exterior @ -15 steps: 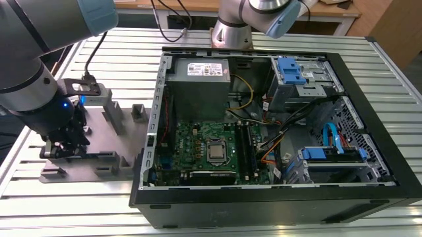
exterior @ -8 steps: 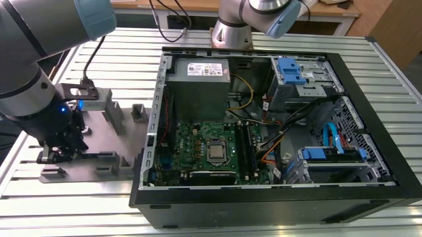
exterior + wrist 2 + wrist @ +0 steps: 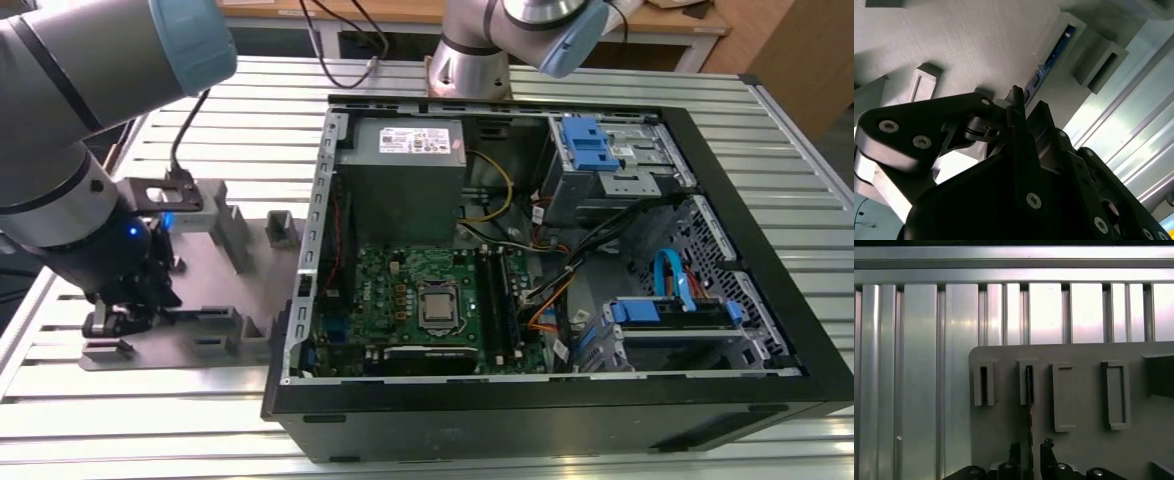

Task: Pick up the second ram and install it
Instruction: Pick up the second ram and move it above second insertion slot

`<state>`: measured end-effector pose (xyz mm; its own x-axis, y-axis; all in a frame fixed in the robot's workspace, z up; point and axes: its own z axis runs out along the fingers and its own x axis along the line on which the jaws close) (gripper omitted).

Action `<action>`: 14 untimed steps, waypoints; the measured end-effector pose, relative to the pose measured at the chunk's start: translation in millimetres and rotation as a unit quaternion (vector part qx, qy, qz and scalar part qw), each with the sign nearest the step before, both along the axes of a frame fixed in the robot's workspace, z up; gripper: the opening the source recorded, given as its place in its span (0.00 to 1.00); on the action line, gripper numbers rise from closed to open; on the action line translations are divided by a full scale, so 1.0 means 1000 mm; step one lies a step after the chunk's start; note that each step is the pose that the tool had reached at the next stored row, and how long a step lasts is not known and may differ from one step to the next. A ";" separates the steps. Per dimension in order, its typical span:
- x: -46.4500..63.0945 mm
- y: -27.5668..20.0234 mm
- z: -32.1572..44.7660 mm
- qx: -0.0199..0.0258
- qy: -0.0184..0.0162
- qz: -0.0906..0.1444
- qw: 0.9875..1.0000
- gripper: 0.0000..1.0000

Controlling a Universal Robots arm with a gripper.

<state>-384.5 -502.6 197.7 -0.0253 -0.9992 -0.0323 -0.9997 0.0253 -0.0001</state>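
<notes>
Next, my gripper grabs the second ram by its bare middle part (image 3: 1030, 455) to install it, since the grey holder block wraps the ram's far end.
The second ram (image 3: 1029, 415) stands edge-on in the grey tray (image 3: 1079, 450), a thin dark stick with its far end in a holder block (image 3: 1022, 385). My gripper (image 3: 1030, 455) is low over the tray and open, one black finger on each side of the stick with a small gap to it. In the second wrist view the ram (image 3: 1049, 60) runs from its slot down between the fingertips (image 3: 1016, 97) of the gripper (image 3: 1029, 102). In the exterior view the gripper (image 3: 114, 318) is down on the tray (image 3: 200, 262) at the exterior view's left.
An open computer case (image 3: 747, 250) lies to the exterior view's right of the tray, with the motherboard (image 3: 400, 280), its long black memory slots (image 3: 501, 295) and a power supply (image 3: 400, 140) inside. Other holder blocks (image 3: 1114, 395) stand on the tray. A slatted aluminium table (image 3: 134, 430) carries everything.
</notes>
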 end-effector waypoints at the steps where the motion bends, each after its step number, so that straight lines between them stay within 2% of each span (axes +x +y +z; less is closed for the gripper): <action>1: 0.000 0.0001 -0.0018 0.000 0.000 0.001 1.000 0.27; 3: 0.000 0.0003 -0.0052 0.000 0.000 0.002 1.000 0.27; 9: 0.000 0.0003 -0.0054 0.000 0.000 0.002 1.000 0.27; 10: 0.000 0.0003 -0.0055 0.000 0.000 0.002 1.000 0.26; 11: 0.000 0.0003 -0.0055 0.000 0.000 0.002 1.000 0.20; 12: 0.000 0.0003 -0.0054 0.000 0.000 0.002 1.000 0.20; 13: 0.000 0.0003 -0.0054 0.000 0.000 0.002 1.000 0.13; 14: 0.000 0.0003 -0.0055 0.001 0.000 0.002 1.000 0.13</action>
<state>-384.9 -502.3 192.2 -0.0217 -0.9992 -0.0333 -0.9998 0.0217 0.0000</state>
